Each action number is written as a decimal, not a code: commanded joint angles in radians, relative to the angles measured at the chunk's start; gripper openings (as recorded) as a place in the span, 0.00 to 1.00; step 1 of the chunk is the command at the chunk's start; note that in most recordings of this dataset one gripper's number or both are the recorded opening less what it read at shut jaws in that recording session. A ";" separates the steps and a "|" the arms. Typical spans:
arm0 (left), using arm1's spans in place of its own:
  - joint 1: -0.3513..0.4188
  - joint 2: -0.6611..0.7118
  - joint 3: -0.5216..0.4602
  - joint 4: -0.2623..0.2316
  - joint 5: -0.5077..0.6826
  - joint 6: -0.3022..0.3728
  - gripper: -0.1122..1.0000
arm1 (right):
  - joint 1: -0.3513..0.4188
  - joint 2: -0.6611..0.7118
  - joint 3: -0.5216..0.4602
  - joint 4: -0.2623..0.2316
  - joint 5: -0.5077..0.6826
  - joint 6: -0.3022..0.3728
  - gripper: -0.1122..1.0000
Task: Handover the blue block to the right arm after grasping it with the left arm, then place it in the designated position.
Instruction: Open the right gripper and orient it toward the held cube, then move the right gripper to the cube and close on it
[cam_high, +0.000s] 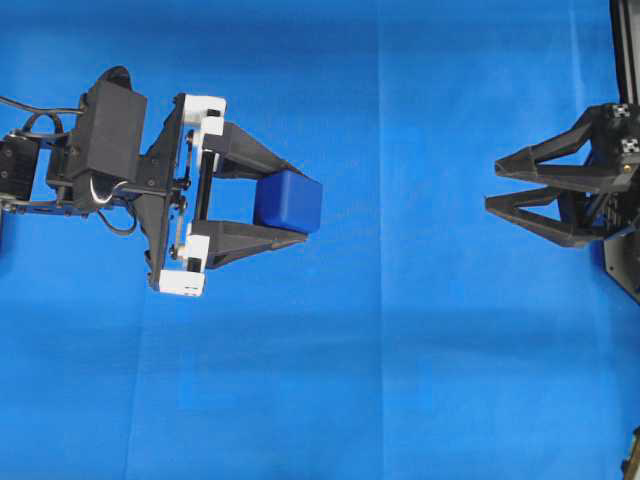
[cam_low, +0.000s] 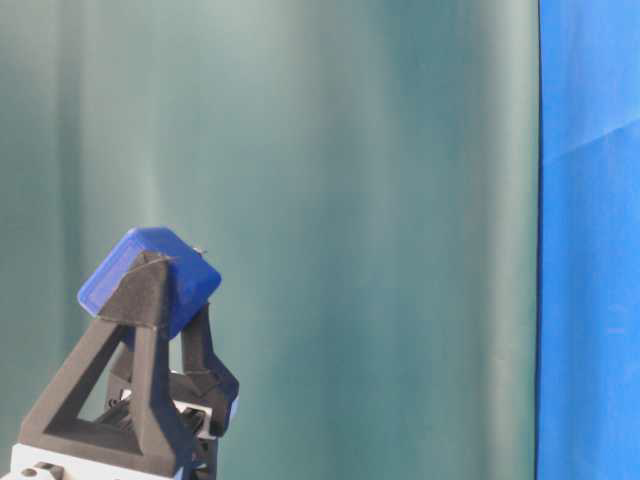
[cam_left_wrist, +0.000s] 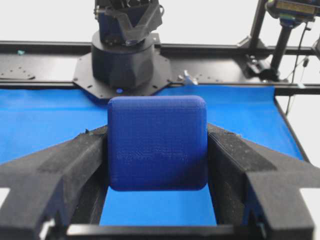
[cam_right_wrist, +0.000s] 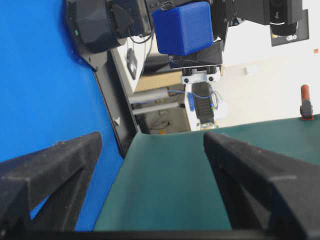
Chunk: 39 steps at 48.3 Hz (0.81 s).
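I need to grab the blue block next with my right gripper by its free protruding end (cam_high: 312, 206), because the fingers of my left gripper cover the block's sides.
The blue block (cam_high: 288, 201) is a dark-blue cube with rounded edges, pinched between the two black fingers of my left gripper (cam_high: 298, 200), which is shut on it. It hangs above the cloth and points right. In the left wrist view the block (cam_left_wrist: 157, 142) fills the gap between both pads. Seen from table level, the block (cam_low: 150, 280) sits tilted at the fingertips. My right gripper (cam_high: 492, 185) stands open at the right edge, facing the block with a wide gap of cloth between them. In the right wrist view its jaws (cam_right_wrist: 152, 145) hold nothing, and the block (cam_right_wrist: 184, 27) shows far ahead.
Bright blue cloth (cam_high: 400, 380) covers the table. A dark green curtain (cam_low: 350, 200) hangs behind. The right arm's black base (cam_left_wrist: 125, 55) stands on a black frame rail (cam_left_wrist: 40, 75) at the far end of the cloth.
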 joint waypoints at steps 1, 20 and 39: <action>0.002 -0.018 -0.015 0.002 -0.012 -0.002 0.54 | 0.002 0.005 -0.028 0.000 -0.009 0.002 0.95; 0.002 -0.017 -0.017 0.002 -0.011 -0.005 0.54 | 0.002 0.156 -0.123 0.000 -0.058 -0.002 0.95; 0.002 -0.017 -0.017 0.002 -0.011 -0.006 0.54 | 0.002 0.396 -0.316 -0.018 -0.118 -0.054 0.95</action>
